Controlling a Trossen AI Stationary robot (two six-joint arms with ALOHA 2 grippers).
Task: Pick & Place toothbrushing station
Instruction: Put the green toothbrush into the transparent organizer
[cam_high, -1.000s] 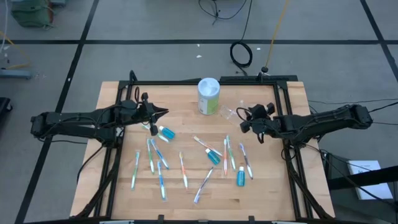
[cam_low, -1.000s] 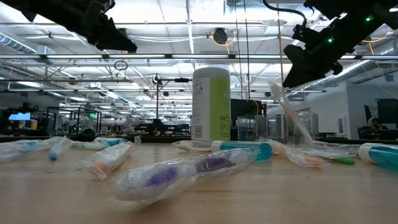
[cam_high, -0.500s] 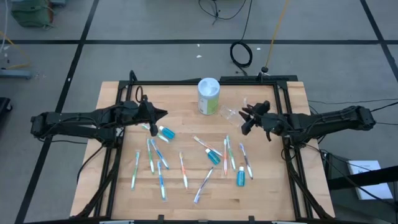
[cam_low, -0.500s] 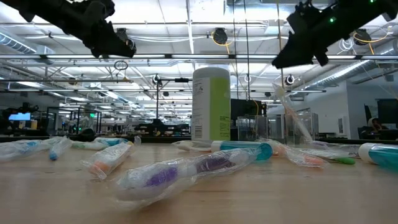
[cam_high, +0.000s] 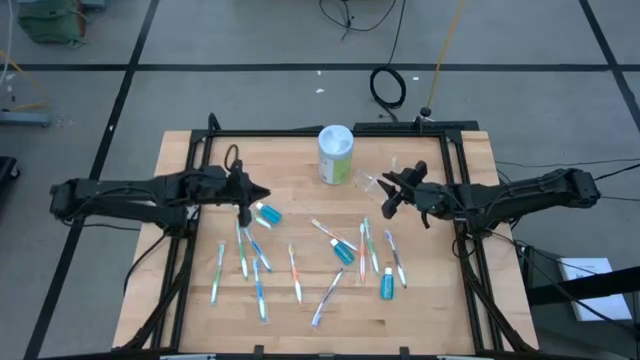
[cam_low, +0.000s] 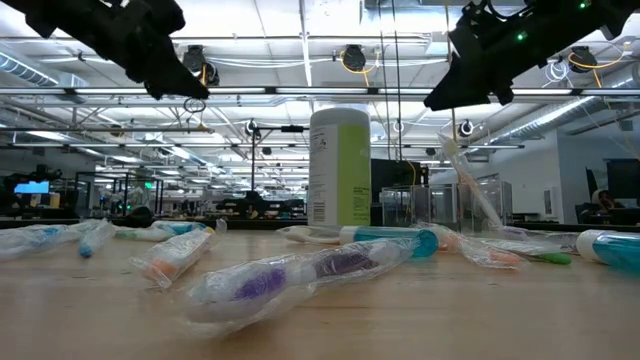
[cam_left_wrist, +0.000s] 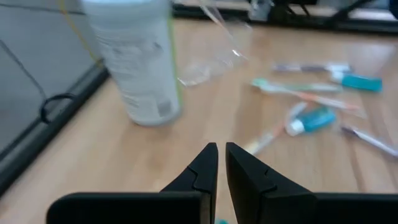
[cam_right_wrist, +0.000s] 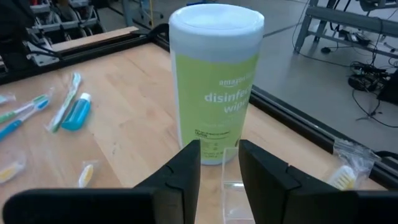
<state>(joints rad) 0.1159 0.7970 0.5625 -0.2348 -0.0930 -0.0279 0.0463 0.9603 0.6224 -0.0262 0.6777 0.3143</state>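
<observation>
I should grab the green toothbrush by its neck next with my left gripper. Then it can stand in the transparent organizer.
A small clear plastic cup (cam_high: 372, 183) stands upright on the wooden table, right of a green-and-white wipes canister (cam_high: 336, 153). Several toothbrushes (cam_high: 241, 250) in clear wrappers and teal toothpaste tubes (cam_high: 344, 251) lie scattered toward the near edge. My right gripper (cam_high: 387, 192) is open and empty, well above the table, just right of the cup. The cup shows below the gap between its fingers in the right wrist view (cam_right_wrist: 231, 186). My left gripper (cam_high: 263, 195) is slightly open and empty, above a toothpaste tube (cam_high: 267, 213) at mid-left.
The canister (cam_low: 338, 170) stands upright at the far middle, close to the cup. A black frame rail (cam_high: 300, 131) runs around the table's far and side edges. Bare wood lies between the canister and my left gripper.
My right gripper has risen and moved toward the table's left, closer to the clear cup. My left gripper has shifted a little toward the near edge. The cup, brushes and tubes have stayed where they were.
</observation>
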